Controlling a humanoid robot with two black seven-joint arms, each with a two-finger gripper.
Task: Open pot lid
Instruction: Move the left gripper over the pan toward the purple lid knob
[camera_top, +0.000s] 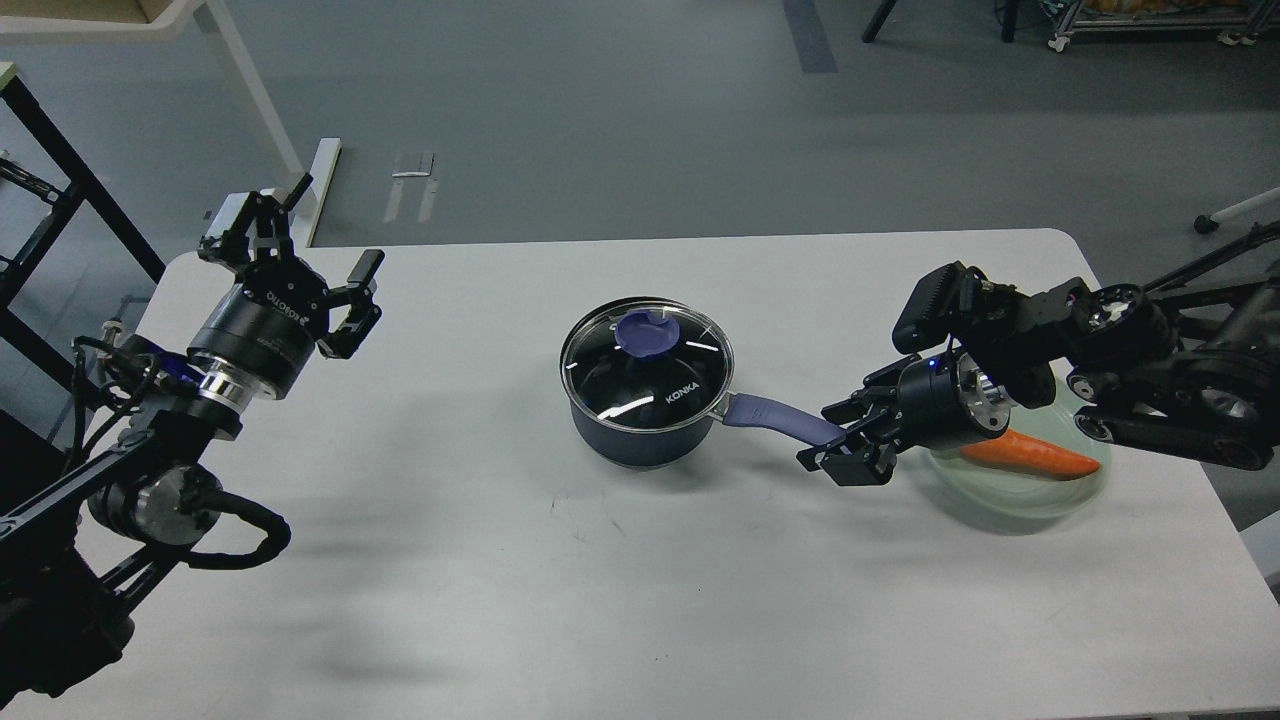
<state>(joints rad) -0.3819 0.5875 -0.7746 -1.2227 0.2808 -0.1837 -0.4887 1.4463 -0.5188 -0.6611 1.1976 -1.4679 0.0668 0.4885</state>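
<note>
Next, my left gripper grabs the glass lid (610, 385) by its narrow purple knob (647, 334), since the lid is too wide for the fingertips.
A dark blue pot (640, 440) stands mid-table with its glass lid (610, 385) on. The lid has a purple knob (648, 333). The pot's purple handle (770, 412) points right. My right gripper (842, 438) is at the handle's far end, its fingers apart above and below the handle. The end of the handle is hidden behind it. I cannot tell whether the fingers touch the handle. My left gripper (318, 258) is open and empty above the table's far left, well away from the pot.
A pale green plate (1010, 495) with a carrot (1045, 458) sits right of the pot, partly under my right arm. A black frame (60, 180) and a white table leg (255, 90) stand beyond the table's left end.
</note>
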